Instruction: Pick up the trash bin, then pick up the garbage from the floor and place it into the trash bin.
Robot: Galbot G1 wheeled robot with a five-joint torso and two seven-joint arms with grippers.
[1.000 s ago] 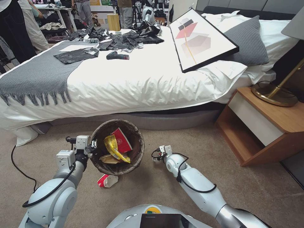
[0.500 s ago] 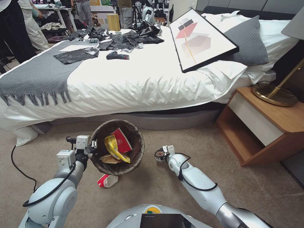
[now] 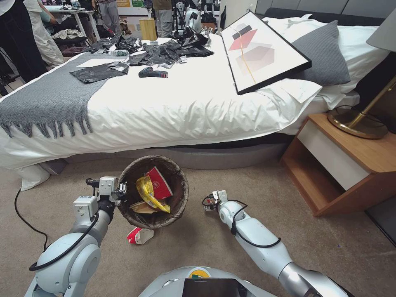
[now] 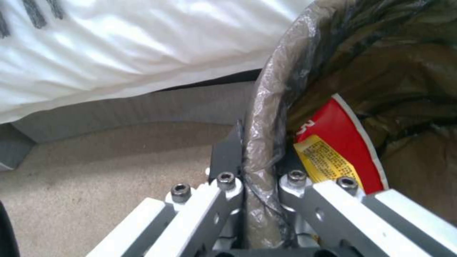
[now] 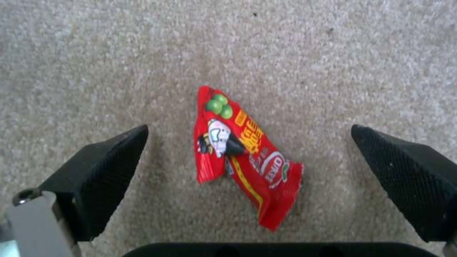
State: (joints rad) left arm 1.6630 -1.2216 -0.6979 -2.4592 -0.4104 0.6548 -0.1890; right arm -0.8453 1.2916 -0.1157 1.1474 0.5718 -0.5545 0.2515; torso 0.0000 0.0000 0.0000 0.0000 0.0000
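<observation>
Next, my right gripper grabs the red snack wrapper (image 5: 245, 159) by its end with the oval logo to drop it into the trash bin.
The trash bin (image 3: 178, 202), lined with a dark bag, hangs tilted just above the carpet in front of the bed. My left gripper (image 3: 122, 190) is shut on its near-left rim, and the left wrist view shows the bag-covered rim (image 4: 266, 117) pinched between the jaws of the left gripper (image 4: 259, 178). Garbage lies inside: a yellow wrapper (image 3: 148, 193) and a red carton (image 3: 159, 182). My right gripper (image 5: 248, 132) points down, open, astride a red snack wrapper (image 5: 245, 159) lying flat on the carpet, with its fingers (image 5: 102, 167) apart from it. A red-white carton (image 3: 140, 235) lies on the floor by the bin's near side.
The bed (image 3: 165, 111) spans the view behind the bin, carrying a grey throw, black bags and a framed picture (image 3: 264, 51). A wooden nightstand (image 3: 346, 165) with a lamp base stands at right. A black cable (image 3: 24, 218) trails over the carpet at left.
My right gripper has shifted slightly to the right and toward me, low over the carpet. The left gripper and the bin have stayed put.
</observation>
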